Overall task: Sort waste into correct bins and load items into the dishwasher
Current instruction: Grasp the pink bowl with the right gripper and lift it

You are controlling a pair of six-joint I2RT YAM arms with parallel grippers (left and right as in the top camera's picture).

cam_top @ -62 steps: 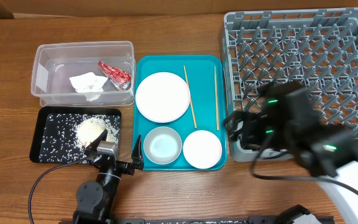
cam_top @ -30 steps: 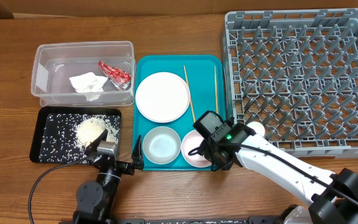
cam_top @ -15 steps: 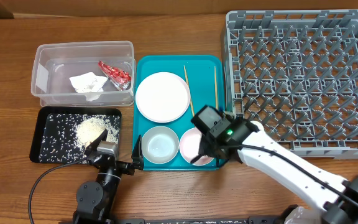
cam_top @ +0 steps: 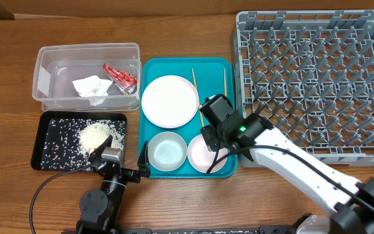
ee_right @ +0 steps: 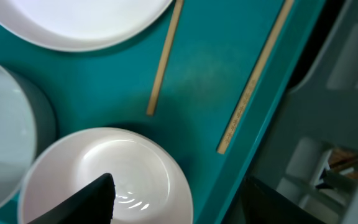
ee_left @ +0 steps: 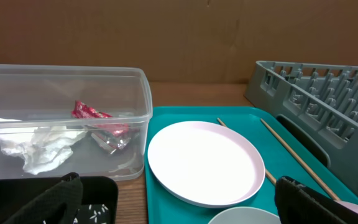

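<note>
My right gripper grabs the pinkish bowl by its rim on the dish rack side next, which leaves the bowl's body free to load into the rack.
A teal tray (cam_top: 150, 78) holds a round pinkish-white plate (cam_top: 169, 101), a grey bowl (cam_top: 168, 151), a pinkish-white bowl (cam_top: 200, 156) and two chopsticks (cam_top: 198, 101) (cam_top: 226, 97). My right gripper (cam_top: 218, 148) hangs open and empty over the pinkish bowl (ee_right: 104, 174). In the right wrist view (ee_right: 197, 205) one finger is above the bowl and the other is past the tray's right edge. My left gripper (cam_top: 125, 168) (ee_left: 179, 208) rests open at the table front. The clear tub (cam_top: 44, 62) holds the red wrapper (cam_top: 120, 76) and the napkin (cam_top: 91, 86). The black tray (cam_top: 50, 153) holds rice (cam_top: 96, 134).
The grey dish rack (cam_top: 317, 78) stands right of the teal tray, and its wall (ee_right: 347, 93) is close to my right finger. The cup does not show clearly. The right arm (cam_top: 291, 169) crosses the table front right.
My right arm has swung from the rack's front left corner over to the teal tray and now hangs above the pinkish bowl. The left arm has not moved.
</note>
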